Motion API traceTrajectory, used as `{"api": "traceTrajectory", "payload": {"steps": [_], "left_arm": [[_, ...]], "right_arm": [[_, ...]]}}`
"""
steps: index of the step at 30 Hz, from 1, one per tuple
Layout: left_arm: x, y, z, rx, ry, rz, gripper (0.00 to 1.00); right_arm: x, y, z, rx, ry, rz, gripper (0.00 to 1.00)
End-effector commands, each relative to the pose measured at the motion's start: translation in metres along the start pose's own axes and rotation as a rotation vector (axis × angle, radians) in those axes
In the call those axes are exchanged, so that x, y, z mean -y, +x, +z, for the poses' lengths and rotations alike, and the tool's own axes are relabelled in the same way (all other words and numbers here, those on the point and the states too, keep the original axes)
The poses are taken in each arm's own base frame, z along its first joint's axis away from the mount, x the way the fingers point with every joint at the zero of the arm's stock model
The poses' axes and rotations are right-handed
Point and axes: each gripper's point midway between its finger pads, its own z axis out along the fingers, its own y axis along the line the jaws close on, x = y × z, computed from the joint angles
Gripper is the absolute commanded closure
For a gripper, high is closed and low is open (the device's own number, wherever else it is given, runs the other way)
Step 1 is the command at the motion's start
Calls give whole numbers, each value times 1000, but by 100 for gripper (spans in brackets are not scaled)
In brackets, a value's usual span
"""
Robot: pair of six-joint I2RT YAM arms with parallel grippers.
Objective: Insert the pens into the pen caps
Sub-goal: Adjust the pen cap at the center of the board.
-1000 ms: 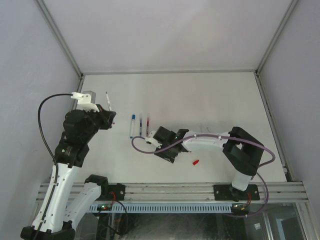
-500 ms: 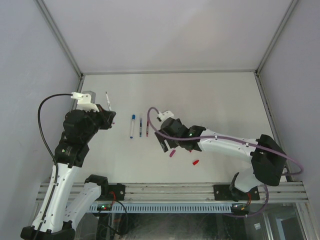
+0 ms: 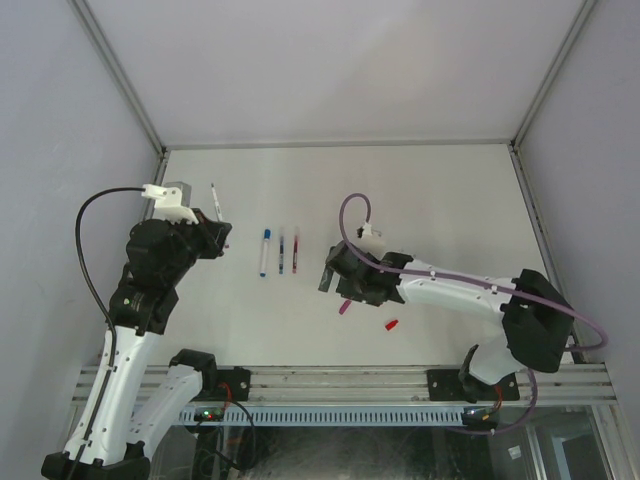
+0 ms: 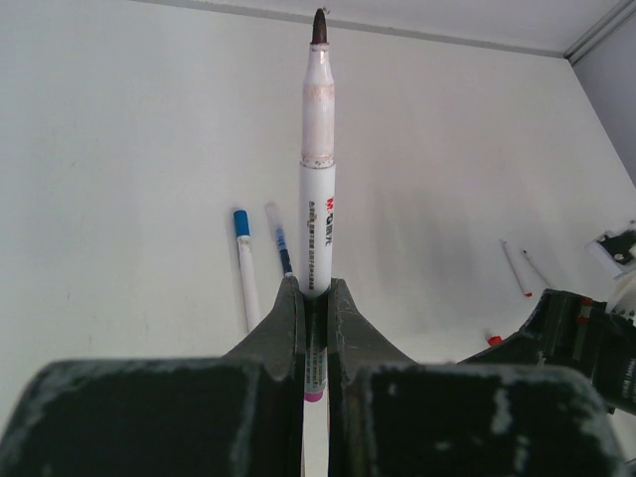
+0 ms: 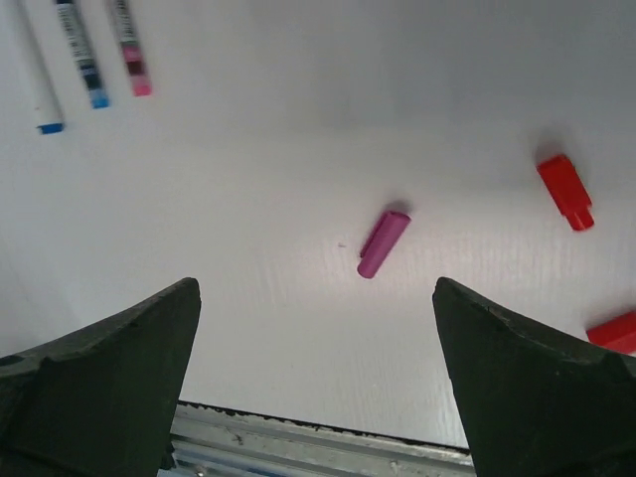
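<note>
The right gripper reaches the magenta pen cap next and grabs it across its sides, leaving the cap's open end free to insert the pen.
My left gripper (image 4: 314, 298) is shut on a white pen (image 4: 317, 189) with a magenta rear end, its dark bare tip pointing away; in the top view that gripper (image 3: 217, 236) hangs over the table's left side. Three pens (image 3: 281, 252) lie side by side mid-table. A magenta pen cap (image 5: 383, 242) lies loose on the table ahead of my open, empty right gripper (image 5: 316, 286), and the top view shows this cap (image 3: 344, 307) just in front of that gripper (image 3: 333, 284). A red pen cap (image 5: 564, 191) lies to the right of the magenta one.
Another red piece (image 5: 612, 331) is cut off at the right wrist view's edge. Two thin pens (image 4: 517, 268) lie near the right arm in the left wrist view. The table's metal front rail (image 3: 340, 380) runs close by the caps, on their near side.
My right gripper has opened wide, left the magenta cap on the table, moved to the right and turned. The left gripper and its pen have stayed still.
</note>
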Motion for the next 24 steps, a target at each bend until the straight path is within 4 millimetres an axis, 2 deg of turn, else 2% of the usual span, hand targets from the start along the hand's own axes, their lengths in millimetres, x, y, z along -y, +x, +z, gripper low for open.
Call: {"api": "traceTrajectory", "payload": {"steps": [1, 5, 17, 20, 24], "left_arm": [[-1, 2, 3, 21, 7, -11, 100], [-1, 2, 4, 21, 8, -12, 100], [-1, 3, 4, 17, 8, -11, 100], [-2, 3, 4, 17, 7, -12, 100], [-1, 2, 4, 17, 10, -10, 100]], "right_arm": [[12, 16, 5, -58, 155, 274, 0], [24, 23, 11, -84, 251, 321, 3], [25, 31, 34, -144, 300, 343, 25], [27, 33, 39, -154, 309, 342, 32], [32, 33, 48, -143, 330, 327, 46]]}}
